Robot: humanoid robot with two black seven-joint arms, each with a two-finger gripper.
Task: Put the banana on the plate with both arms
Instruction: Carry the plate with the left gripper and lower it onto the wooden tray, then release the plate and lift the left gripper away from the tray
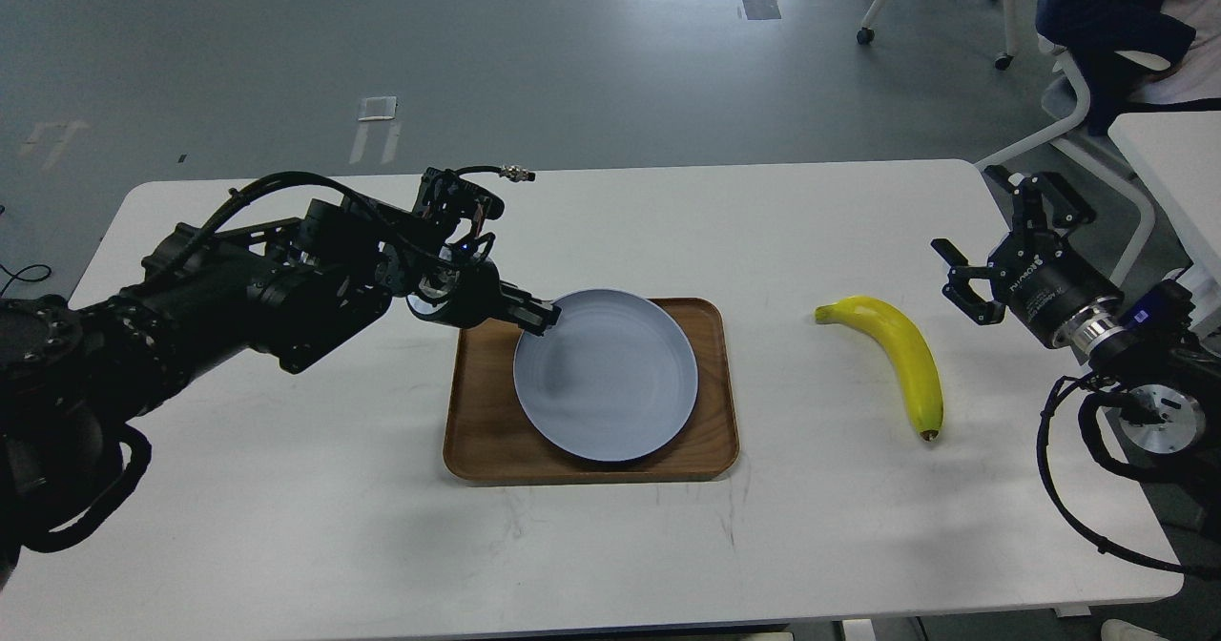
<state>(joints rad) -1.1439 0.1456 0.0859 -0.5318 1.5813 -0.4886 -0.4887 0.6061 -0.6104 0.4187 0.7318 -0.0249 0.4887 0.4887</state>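
Note:
My right gripper grips the banana by its curved middle (904, 345) next, to set the yellow banana on the plate (606, 374).
The pale blue-grey plate (606, 374) lies on the brown wooden tray (486, 431) in the middle of the table. My left gripper (540, 318) is shut on the plate's upper left rim. The yellow banana (906, 355) lies on the white table to the right of the tray, stem toward the tray and dark tip toward me. My right gripper (968, 283) is open and empty, hovering just right of the banana's stem end and apart from it.
The white table (286, 507) carries only the tray, plate and banana. A chair (1097, 69) and another white table (1173, 155) stand at the back right, near my right arm.

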